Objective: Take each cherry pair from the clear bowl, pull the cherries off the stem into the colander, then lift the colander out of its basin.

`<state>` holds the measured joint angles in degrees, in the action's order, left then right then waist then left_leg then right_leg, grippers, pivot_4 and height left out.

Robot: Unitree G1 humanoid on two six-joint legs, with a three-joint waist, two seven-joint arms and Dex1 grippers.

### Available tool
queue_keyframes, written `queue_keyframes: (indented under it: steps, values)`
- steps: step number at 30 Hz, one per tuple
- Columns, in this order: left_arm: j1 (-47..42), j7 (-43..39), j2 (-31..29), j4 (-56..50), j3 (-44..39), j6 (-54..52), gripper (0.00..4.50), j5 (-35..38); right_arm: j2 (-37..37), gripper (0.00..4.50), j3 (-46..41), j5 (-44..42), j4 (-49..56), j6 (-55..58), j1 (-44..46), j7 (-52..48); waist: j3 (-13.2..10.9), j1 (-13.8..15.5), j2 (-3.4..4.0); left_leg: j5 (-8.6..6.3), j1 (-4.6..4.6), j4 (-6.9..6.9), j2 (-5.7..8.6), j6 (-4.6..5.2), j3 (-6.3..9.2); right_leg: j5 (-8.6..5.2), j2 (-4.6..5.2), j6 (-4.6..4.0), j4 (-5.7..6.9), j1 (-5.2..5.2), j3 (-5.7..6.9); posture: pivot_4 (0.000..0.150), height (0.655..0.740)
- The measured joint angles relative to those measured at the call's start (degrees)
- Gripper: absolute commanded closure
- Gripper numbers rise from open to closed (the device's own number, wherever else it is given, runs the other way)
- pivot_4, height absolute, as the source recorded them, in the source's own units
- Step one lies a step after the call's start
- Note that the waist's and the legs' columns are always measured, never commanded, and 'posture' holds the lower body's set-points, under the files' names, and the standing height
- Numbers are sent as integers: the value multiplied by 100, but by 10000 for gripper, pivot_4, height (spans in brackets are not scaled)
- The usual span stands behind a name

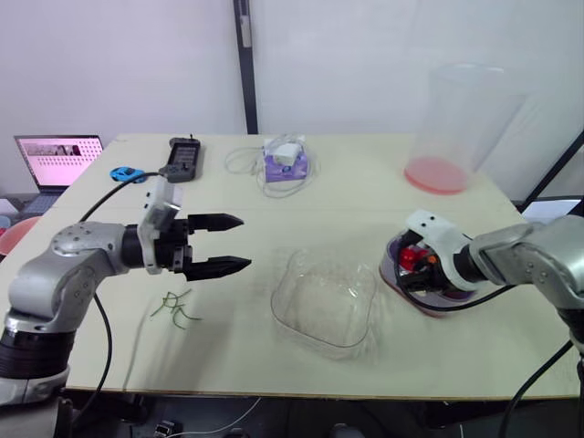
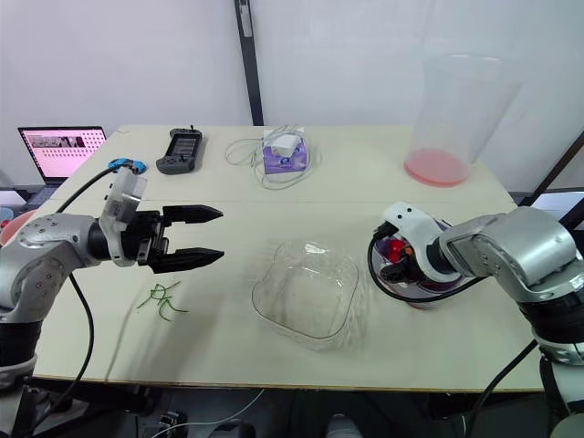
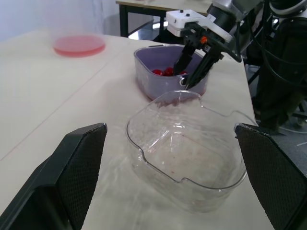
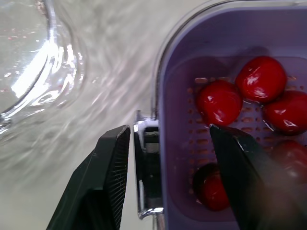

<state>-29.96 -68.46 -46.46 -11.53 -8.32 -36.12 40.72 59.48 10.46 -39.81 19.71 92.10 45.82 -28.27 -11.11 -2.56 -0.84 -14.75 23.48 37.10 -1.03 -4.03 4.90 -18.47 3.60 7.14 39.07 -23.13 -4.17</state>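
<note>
Next, my right gripper pinches the colander's thin side at the silver handle [image 4: 158, 163] to lift the purple colander, whose body spreads far wider than my fingers open.
The clear bowl [image 1: 324, 301] sits empty at the table's middle front. To its right stands the purple colander [image 4: 177, 76] in its basin, with several red cherries [image 4: 218, 103] on its perforated floor. My right gripper [image 4: 168, 130] is open and straddles the colander's near wall, one finger outside and one inside among the cherries. It holds nothing. My left gripper [image 1: 245, 242] hovers open and empty to the left of the bowl, pointing toward it. A few bare green stems [image 1: 173, 307] lie on the table below the left gripper.
At the back right stands a tall clear container [image 1: 452, 128] with a pink bottom. A purple box with a white cable [image 1: 286, 161], a black controller [image 1: 184, 155] and a blue object [image 1: 125, 173] lie at the back. A laptop [image 1: 57, 157] is at the far left.
</note>
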Motion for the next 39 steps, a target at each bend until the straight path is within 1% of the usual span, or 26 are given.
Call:
queue_keyframes:
  steps: [1, 2, 18, 22, 27, 32, 39]
  values:
    - [57, 11, -38, 2, 0, -1, 0, -4, -14, 30861, 6, -2, -10, 0, 2, -22, 0, -2, 0, 0, 0, 0, 0, 0, 0, 0, -1, 0, 0, -1, 0, 1500, 7332]
    - [85, 21, -69, 3, 0, -3, 0, -7, -36, 34336, 17, -8, -7, 0, 7, -44, 0, 0, 0, 0, 0, 0, 0, 0, 1, 0, -1, 0, 0, -1, 0, 1500, 7332]
    - [102, -8, -89, 4, -43, 3, 0, 16, 26, 34336, 101, 11, 36, 0, 0, -107, 0, 8, 0, 0, 0, 1, 1, 0, 0, 0, 1, 0, 0, 1, 0, 1500, 7332]
    - [183, -60, -103, -199, -53, -106, 0, 268, 64, 34336, 34, -8, 52, 0, -42, -142, 0, 8, 0, 0, 0, 0, 1, 0, 0, 0, 2, 0, 0, 1, 0, 1500, 7332]
    - [390, -134, -282, -383, -54, -319, 0, 484, 288, 34336, -3, -68, 164, -25, -40, -319, 0, 8, 0, 0, 0, 1, 1, 0, 0, 0, 1, 0, 0, 1, 0, 1500, 7332]
    - [444, -237, -497, -429, 49, -354, 0, 411, 874, 34336, 96, -90, 676, -315, 81, -800, -2, 8, 3, 0, 0, -3, 0, 0, 0, 0, 0, 0, -2, -1, 0, 1500, 7332]
    - [212, -407, -463, -366, 106, -349, 0, 402, 1076, 34336, -71, -151, 893, -323, 188, -1200, -2, 8, 3, 0, 0, -2, 0, 0, -2, 0, 0, 0, -2, -1, -1, 1500, 7332]
